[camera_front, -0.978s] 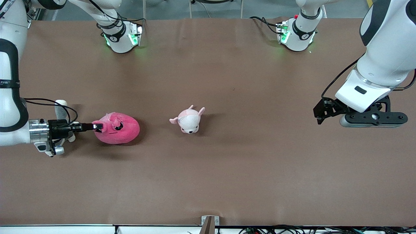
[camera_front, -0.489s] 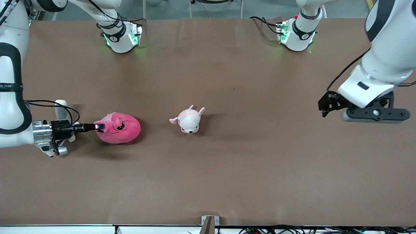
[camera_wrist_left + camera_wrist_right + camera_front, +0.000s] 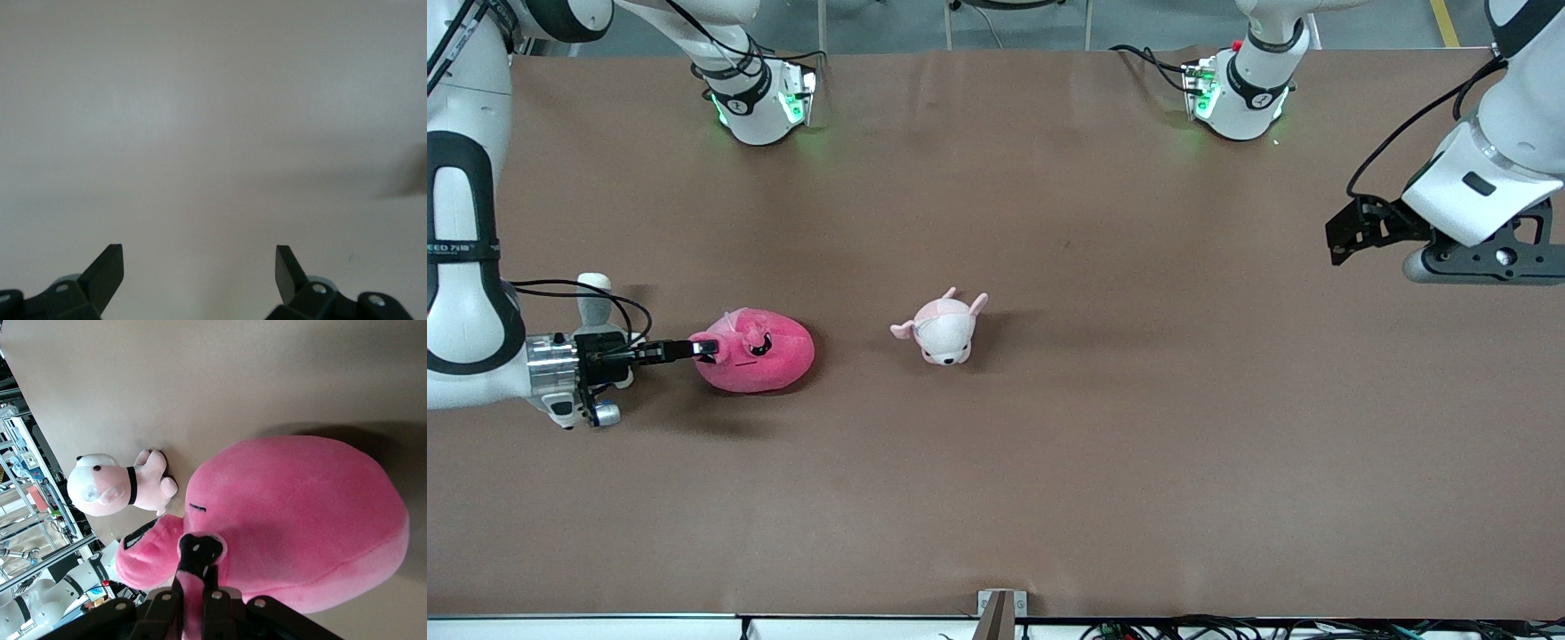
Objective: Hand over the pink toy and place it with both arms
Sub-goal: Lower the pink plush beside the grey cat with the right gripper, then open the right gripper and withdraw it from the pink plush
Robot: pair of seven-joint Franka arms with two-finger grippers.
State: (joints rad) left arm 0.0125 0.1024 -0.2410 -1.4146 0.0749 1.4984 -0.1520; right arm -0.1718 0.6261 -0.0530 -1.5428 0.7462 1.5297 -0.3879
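Note:
The pink toy's lower edge [image 3: 759, 386] is on the tabletop in the front view, so I need to open my right gripper now.
The hot-pink blob plush, the pink toy [image 3: 763, 352], is low at the table toward the right arm's end. My right gripper [image 3: 701, 348] is shut on a pinched fold at its edge. In the right wrist view the pink toy [image 3: 300, 520] fills the frame and the gripper [image 3: 198, 587] clamps a pink-and-black fold. My left gripper [image 3: 1347, 233] is open and empty, up over bare table at the left arm's end. In the left wrist view it [image 3: 199, 263] has only bare table between its fingers [image 3: 107, 270].
A pale pink-and-white puppy plush [image 3: 943, 327] lies mid-table beside the pink toy, and shows in the right wrist view [image 3: 113, 487]. A grey-white object [image 3: 592, 295] sits partly hidden by the right wrist. The arm bases [image 3: 760, 102] [image 3: 1236, 89] stand along the table's back edge.
My right gripper has shifted the pink toy slightly toward the middle of the table. My left arm has drawn back toward its own base and its end of the table.

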